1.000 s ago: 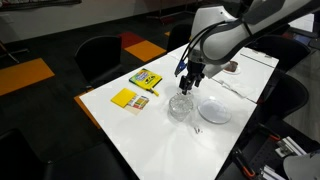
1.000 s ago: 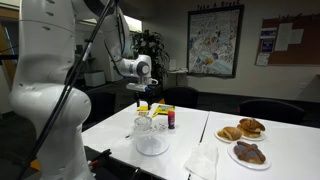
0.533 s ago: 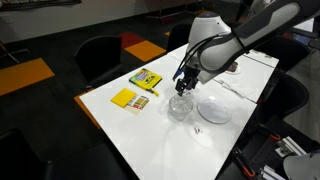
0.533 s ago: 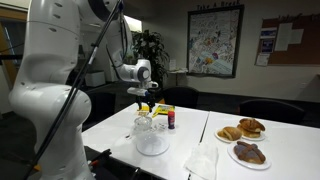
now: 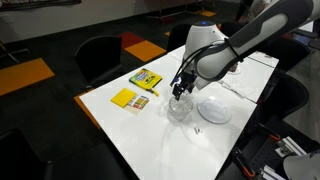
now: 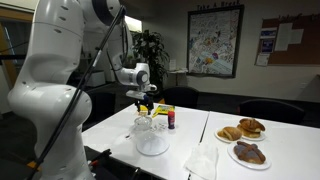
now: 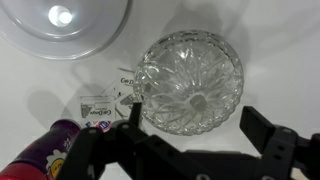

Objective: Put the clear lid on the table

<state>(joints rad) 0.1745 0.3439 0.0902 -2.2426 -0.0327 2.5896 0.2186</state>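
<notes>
My gripper has to reach the clear lid and grab its small knob, so that the lid's rim stays free to sit on the tabletop.
The clear lid (image 7: 190,85) is cut glass with a small knob in its middle. It sits on the clear container, which shows in both exterior views (image 5: 181,108) (image 6: 152,137), on the white table (image 5: 150,135) (image 6: 190,125). My gripper (image 7: 192,122) is open and empty. It hangs just above the lid with one finger on each side, and I cannot see it touching. It also shows in both exterior views (image 5: 180,91) (image 6: 144,108). In the exterior views the lid cannot be told apart from the container.
A white plate (image 5: 214,110) (image 7: 65,25) lies beside the container. Nearby are a purple bottle (image 7: 45,150), small packets (image 7: 100,108), yellow boxes (image 5: 146,78) and a yellow pad (image 5: 130,98). Pastry plates (image 6: 247,140) and a napkin (image 6: 203,160) lie further along. Chairs surround the table.
My gripper has come down a little toward the lid on the container, still open. The lid and the other things have not moved.
</notes>
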